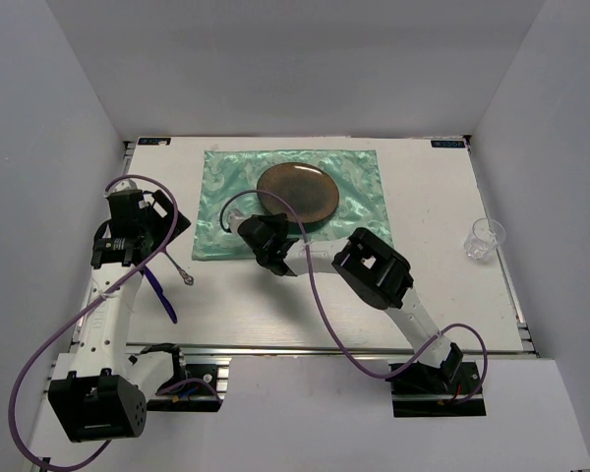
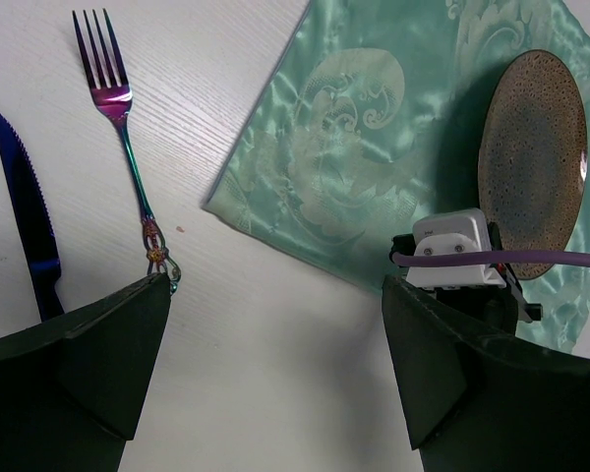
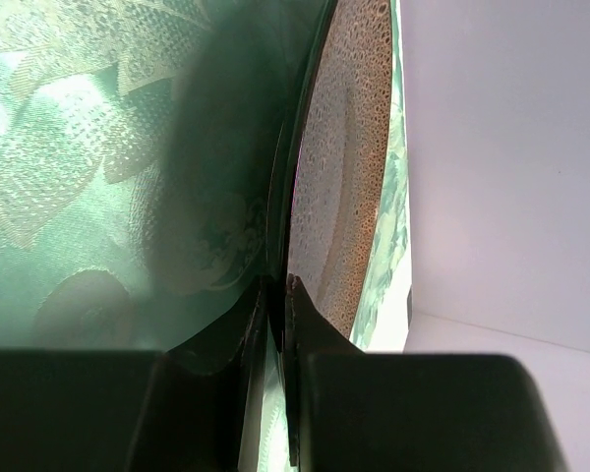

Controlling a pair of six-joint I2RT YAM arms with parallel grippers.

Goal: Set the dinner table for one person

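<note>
I should open my right gripper now, because the tilted plate is low above the cloth and all of it is within the cloth's edges.
The dinner table (image 1: 423, 197) is a white top with a metal rail (image 1: 324, 346) at its front. A brown speckled plate (image 1: 297, 194) lies over a green patterned cloth (image 1: 349, 211) at the back middle. My right gripper (image 1: 276, 230) is shut on the plate's near rim (image 3: 320, 226), one finger above and one below, casting a shadow on the cloth. My left gripper (image 1: 164, 233) is open and empty above bare table, left of the cloth. An iridescent fork (image 2: 128, 147) and a blue knife (image 2: 28, 216) lie side by side near it.
A clear glass (image 1: 484, 238) stands at the table's right edge. The fork (image 1: 174, 267) and knife (image 1: 161, 293) lie at the front left. White walls close in the back and both sides. The right arm's purple cable (image 1: 320, 315) loops over the front middle.
</note>
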